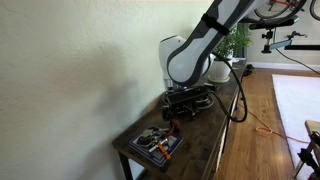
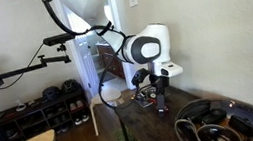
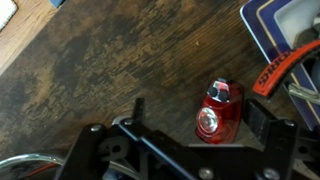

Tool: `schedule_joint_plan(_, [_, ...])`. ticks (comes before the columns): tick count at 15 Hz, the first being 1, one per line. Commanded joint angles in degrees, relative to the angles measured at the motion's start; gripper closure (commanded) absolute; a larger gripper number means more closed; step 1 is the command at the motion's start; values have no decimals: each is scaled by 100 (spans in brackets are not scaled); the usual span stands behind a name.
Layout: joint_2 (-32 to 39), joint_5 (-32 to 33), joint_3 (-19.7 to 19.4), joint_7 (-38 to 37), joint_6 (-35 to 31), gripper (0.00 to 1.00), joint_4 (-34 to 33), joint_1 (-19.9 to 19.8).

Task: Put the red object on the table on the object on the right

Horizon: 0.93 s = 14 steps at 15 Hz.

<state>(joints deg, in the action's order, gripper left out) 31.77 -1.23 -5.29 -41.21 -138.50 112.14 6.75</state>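
I should close my gripper on the red bike light now, because my fingers are down on both sides of the light.
A small red bike light (image 3: 218, 110) with a round clear lens lies on the dark wooden table (image 3: 110, 60). In the wrist view my gripper (image 3: 200, 112) is open, with the light between its fingers, closer to the right finger and touching neither. A blue-edged book or tray (image 3: 283, 28) with an orange strap (image 3: 287, 65) lies just right of the light. In both exterior views the gripper (image 1: 184, 106) (image 2: 152, 95) hangs low over the table. The book with items on it (image 1: 153, 145) sits near the table's end.
The table runs along a pale wall (image 1: 80, 80). A potted plant (image 1: 238, 40) stands at its far end. Black rounded gear (image 2: 220, 122) lies on the table in an exterior view. A black cable (image 1: 238, 100) hangs from the robot arm.
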Motion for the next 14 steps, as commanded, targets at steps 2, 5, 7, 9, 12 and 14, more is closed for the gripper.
schedule_joint_plan(2, [-176, -174, 5, -50, -146, 33, 285, 16])
schedule_joint_plan(5, [-168, -215, 27, -12, -184, 54, 273, 4])
schedule_joint_plan(7, [-164, -196, 30, 15, -218, 67, 263, 13])
schedule_joint_plan(9, [-151, -171, 34, 40, -228, 80, 243, 20])
schedule_joint_plan(12, [-171, -115, 19, 71, -259, 85, 239, 42])
schedule_joint_plan(14, [-241, -81, 0, 77, -275, 85, 268, 67])
